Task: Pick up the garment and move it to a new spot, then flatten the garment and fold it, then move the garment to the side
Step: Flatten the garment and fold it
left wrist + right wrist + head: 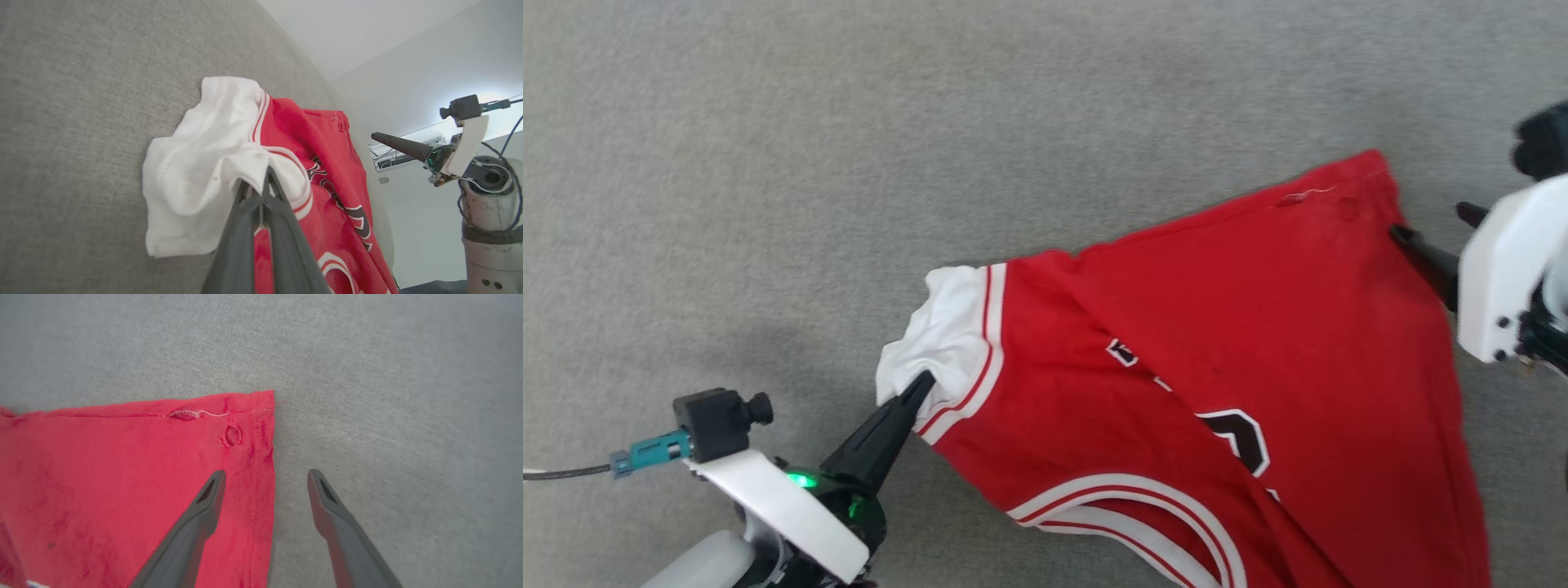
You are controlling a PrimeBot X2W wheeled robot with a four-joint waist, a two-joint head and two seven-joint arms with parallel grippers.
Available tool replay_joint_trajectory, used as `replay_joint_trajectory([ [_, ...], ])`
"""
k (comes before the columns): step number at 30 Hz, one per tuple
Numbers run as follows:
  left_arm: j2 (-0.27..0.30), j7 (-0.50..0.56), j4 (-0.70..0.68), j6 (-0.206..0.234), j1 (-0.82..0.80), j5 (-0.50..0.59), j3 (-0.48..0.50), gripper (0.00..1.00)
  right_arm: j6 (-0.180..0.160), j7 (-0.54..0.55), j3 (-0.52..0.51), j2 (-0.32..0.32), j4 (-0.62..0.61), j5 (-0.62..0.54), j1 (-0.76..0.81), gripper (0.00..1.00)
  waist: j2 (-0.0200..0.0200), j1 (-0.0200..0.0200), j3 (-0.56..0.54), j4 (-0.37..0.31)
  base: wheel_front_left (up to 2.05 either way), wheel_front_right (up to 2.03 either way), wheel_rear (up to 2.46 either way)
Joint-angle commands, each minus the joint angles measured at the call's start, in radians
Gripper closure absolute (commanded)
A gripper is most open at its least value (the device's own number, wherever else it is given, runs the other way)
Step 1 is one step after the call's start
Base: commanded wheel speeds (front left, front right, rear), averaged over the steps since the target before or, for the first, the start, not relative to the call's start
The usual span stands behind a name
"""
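Observation:
The jersey (1267, 314) lies folded over across its front. My right gripper grips it by its red hemmed corner (1373, 168) next, where an edge offers itself.
The garment (1241, 351) is a red jersey with a white sleeve, striped trim and black lettering, spread over grey fabric at the right of the head view. My left gripper (920, 384) is shut on the white sleeve (204, 163), which bunches around the fingertips in the left wrist view. My right gripper (265, 477) stands open over the garment's red hem corner (245, 428). One of its fingers is above the cloth and the other above the grey surface, with nothing between them. In the head view the right gripper (1437, 224) is at the garment's right edge.
A grey fabric surface (849, 163) spreads under everything, with wide free room to the left and behind the garment. In the left wrist view the right arm (482, 175) stands against a pale wall.

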Motion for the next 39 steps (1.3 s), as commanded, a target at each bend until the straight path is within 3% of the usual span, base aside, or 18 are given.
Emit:
replay_joint_trajectory([
  [1,-0.006,-0.005,0.001,0.001,-0.019,-0.001,-0.003,1.00,0.000,-0.010,0.012,-0.004,0.026,-0.011,-0.020,0.00,0.0000,0.0000,0.022,0.026,0.00,0.00,0.00],
  [8,-0.034,-0.005,0.013,0.001,-0.040,-0.002,-0.024,1.00,0.000,-0.042,0.105,-0.040,0.223,-0.046,-0.071,0.00,0.0000,0.0000,0.042,0.066,0.00,0.00,0.00],
  [9,-0.036,-0.005,0.016,0.001,-0.041,-0.002,-0.024,1.00,0.000,-0.036,0.117,-0.035,0.244,-0.034,-0.068,0.14,0.0000,0.0000,0.040,0.068,0.00,0.00,0.00],
  [10,-0.037,-0.005,0.020,0.001,-0.039,-0.004,-0.022,1.00,0.000,-0.026,0.133,-0.033,0.260,-0.019,-0.065,0.57,0.0000,0.0000,0.036,0.068,0.00,0.00,0.00],
  [11,-0.037,-0.005,0.024,0.001,-0.038,-0.007,-0.020,1.00,0.000,-0.032,0.143,-0.028,0.268,-0.007,-0.065,0.93,0.0000,0.0000,0.032,0.066,0.00,0.00,0.00],
  [12,-0.038,-0.005,0.031,0.001,-0.038,-0.010,-0.019,1.00,0.000,-0.046,0.142,-0.022,0.274,0.002,-0.069,1.00,0.0000,0.0000,0.027,0.064,0.00,0.00,0.00],
  [19,-0.010,0.004,0.085,0.001,-0.151,-0.019,-0.040,1.00,0.000,-0.254,0.086,-0.005,0.293,0.012,-0.172,1.00,0.0000,0.0000,-0.006,0.029,0.00,0.00,0.00],
  [23,-0.014,0.006,0.108,0.001,-0.277,-0.079,0.028,1.00,0.000,-0.324,0.018,0.016,0.343,0.012,-0.249,1.00,0.0000,0.0000,0.000,-0.003,0.00,0.00,0.00],
  [29,-0.013,0.125,0.181,0.001,-0.507,-0.194,0.148,1.00,0.000,-0.408,-0.122,0.081,0.410,-0.041,-0.431,1.00,0.0000,0.0000,0.052,-0.063,0.00,0.00,0.00],
  [34,-0.015,0.199,0.288,0.001,-0.696,-0.208,0.223,1.00,0.000,-0.470,-0.166,0.123,0.451,-0.114,-0.581,1.00,0.0000,0.0000,0.093,-0.101,0.00,0.00,0.00],
  [39,-0.020,0.231,0.423,0.001,-0.941,-0.142,0.275,1.00,0.000,-0.578,-0.231,0.184,0.521,-0.195,-0.763,1.00,0.0000,0.0000,0.126,-0.143,0.00,0.00,0.00],
])
